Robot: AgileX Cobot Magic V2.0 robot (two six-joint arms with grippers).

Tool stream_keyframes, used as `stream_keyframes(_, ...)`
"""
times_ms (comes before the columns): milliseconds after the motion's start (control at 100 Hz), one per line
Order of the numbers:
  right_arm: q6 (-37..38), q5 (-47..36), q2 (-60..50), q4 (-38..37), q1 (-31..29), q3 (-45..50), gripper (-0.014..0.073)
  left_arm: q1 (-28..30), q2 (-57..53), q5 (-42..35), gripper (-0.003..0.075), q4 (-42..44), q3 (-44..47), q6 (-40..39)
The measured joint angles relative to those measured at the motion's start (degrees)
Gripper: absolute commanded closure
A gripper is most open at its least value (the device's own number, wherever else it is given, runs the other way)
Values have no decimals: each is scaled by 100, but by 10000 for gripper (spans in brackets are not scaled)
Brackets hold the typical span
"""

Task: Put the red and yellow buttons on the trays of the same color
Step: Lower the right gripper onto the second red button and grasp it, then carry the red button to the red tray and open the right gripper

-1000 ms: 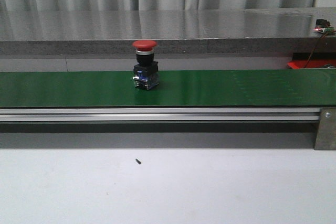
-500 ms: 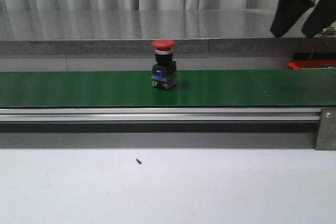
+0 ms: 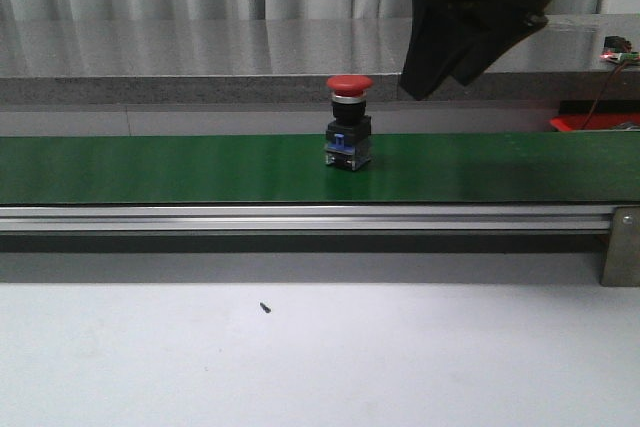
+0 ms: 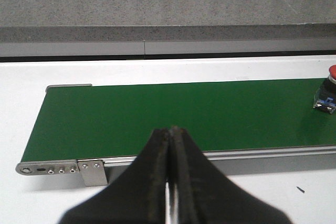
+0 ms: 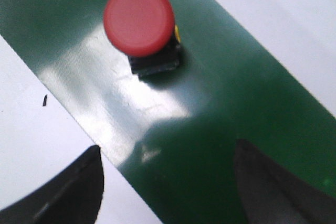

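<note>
The right gripper would miss if it closed now, as green belt (image 5: 184, 129) lies between its fingers and the red mushroom-head button (image 5: 139, 20). It should move about 4 cm across toward the button and lower about 3 cm first, then close on it.
A red mushroom-head button (image 3: 349, 123) on a black and blue body stands upright on the green conveyor belt (image 3: 180, 169). It shows from above in the right wrist view (image 5: 139, 20) and at the edge of the left wrist view (image 4: 326, 92). My right gripper (image 3: 432, 75) hangs open above and to the right of the button; its fingers (image 5: 73, 187) are wide apart and empty. My left gripper (image 4: 171, 132) is shut and empty, over the belt's near left end. No yellow button shows. A red tray (image 3: 590, 123) shows partly at the far right.
The belt runs left to right on an aluminium rail (image 3: 300, 217) with a bracket (image 3: 620, 245) at its right end. A grey stone ledge (image 3: 200, 57) lies behind it, with a small circuit board (image 3: 616, 55). A tiny dark speck (image 3: 264, 307) lies on the white table.
The red button has ridden the belt to the right. My right gripper has come into view from the upper right and moved down and left towards the button.
</note>
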Motion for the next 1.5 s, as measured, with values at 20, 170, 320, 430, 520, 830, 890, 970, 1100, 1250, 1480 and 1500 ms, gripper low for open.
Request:
stream_keyframes(20, -40, -58, 0, 0, 12, 0, 74, 0, 0, 0, 740, 0, 0, 0)
stream_keyframes(170, -240, -366, 9, 0, 12, 0, 74, 0, 0, 0, 740, 0, 0, 0)
stream_keyframes(320, -336, -388, 154, 5, 12, 0, 74, 0, 0, 0, 740, 0, 0, 0)
stream_keyframes(430, -347, -388, 322, 46, 12, 0, 74, 0, 0, 0, 740, 0, 0, 0)
stream_keyframes(520, -368, -427, 462, 79, 12, 0, 74, 0, 0, 0, 740, 0, 0, 0)
stream_keyframes(830, -380, -895, 606, 251, 12, 0, 225, 0, 0, 0, 740, 0, 0, 0)
stream_keyframes(890, -380, -930, 629, 276, 12, 0, 342, 0, 0, 0, 740, 0, 0, 0)
stream_keyframes(970, -380, -992, 662, 300, 12, 0, 458, 0, 0, 0, 740, 0, 0, 0)
stream_keyframes(1100, -380, -1035, 662, 300, 12, 0, 503, 0, 0, 0, 740, 0, 0, 0)
stream_keyframes(1250, -380, -1031, 559, 312, -57, 3, 503, 0, 0, 0, 740, 0, 0, 0)
stream_keyframes(1480, -220, -976, 47, 320, -941, 3, 503, 0, 0, 0, 740, 0, 0, 0)
stream_keyframes(1500, -187, -965, 14, 320, -1059, 3, 503, 0, 0, 0, 740, 0, 0, 0)
